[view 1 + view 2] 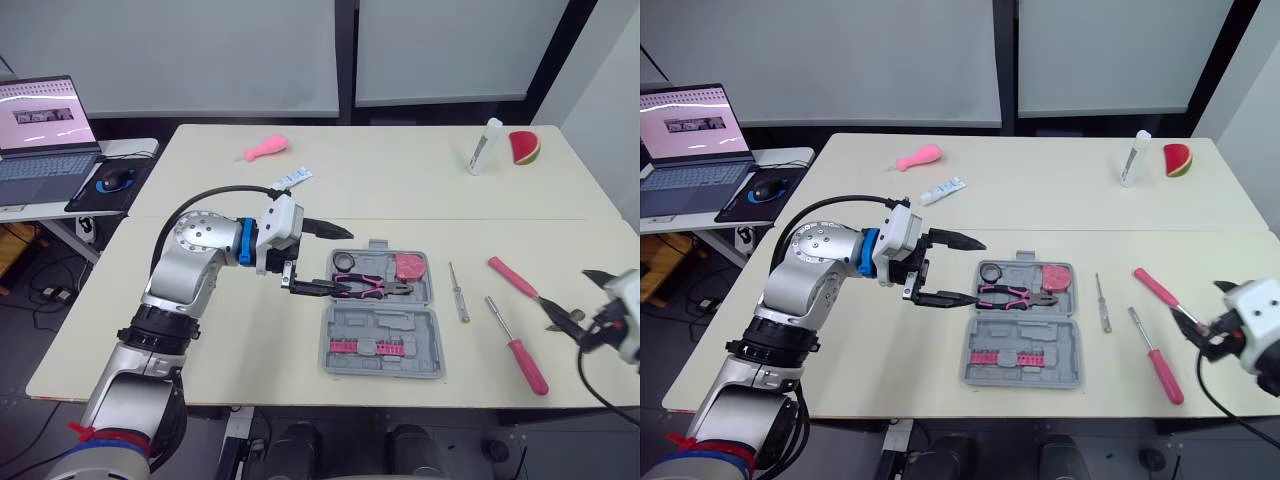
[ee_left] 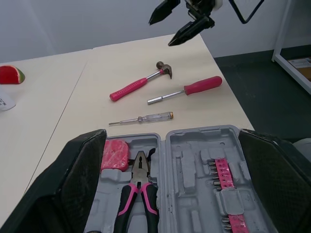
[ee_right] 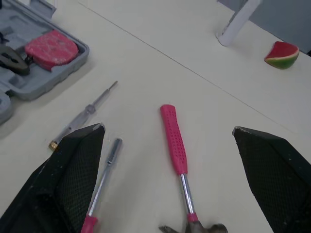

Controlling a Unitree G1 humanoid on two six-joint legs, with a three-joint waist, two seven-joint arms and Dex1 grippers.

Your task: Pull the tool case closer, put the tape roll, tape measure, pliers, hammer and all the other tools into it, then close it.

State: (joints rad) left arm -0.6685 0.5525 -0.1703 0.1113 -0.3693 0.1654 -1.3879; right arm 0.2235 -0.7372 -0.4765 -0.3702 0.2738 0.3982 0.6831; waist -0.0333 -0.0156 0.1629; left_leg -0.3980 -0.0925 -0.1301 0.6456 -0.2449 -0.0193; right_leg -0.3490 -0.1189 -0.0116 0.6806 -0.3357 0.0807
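Observation:
My right gripper reaches the clear screwdriver next and grabs the handle's collar near mid-length [image 1: 459,290], since the screwdriver is long, with a thin shaft [image 1: 454,275] out front.
The grey tool case [image 1: 386,325] lies open near the front of the table. Pink-handled pliers [image 1: 370,287], a pink tape measure [image 1: 408,266] and a black tape roll [image 1: 345,262] rest in its far half, and a strip of bits [image 2: 226,184] in its near half. My left gripper [image 1: 335,260] hovers open at the case's left end, over the pliers' handles. To the right of the case lie a clear tester screwdriver [image 1: 458,292], a pink-handled screwdriver [image 1: 525,360] and a pink-handled hammer [image 3: 174,141]. My right gripper [image 1: 575,300] is open just above the hammer's head.
At the back of the table are a pink toy [image 1: 266,149], a small tube [image 1: 292,179], a white bottle [image 1: 486,146] and a watermelon slice [image 1: 524,148]. A laptop [image 1: 45,130] and mouse sit on a side desk to the left.

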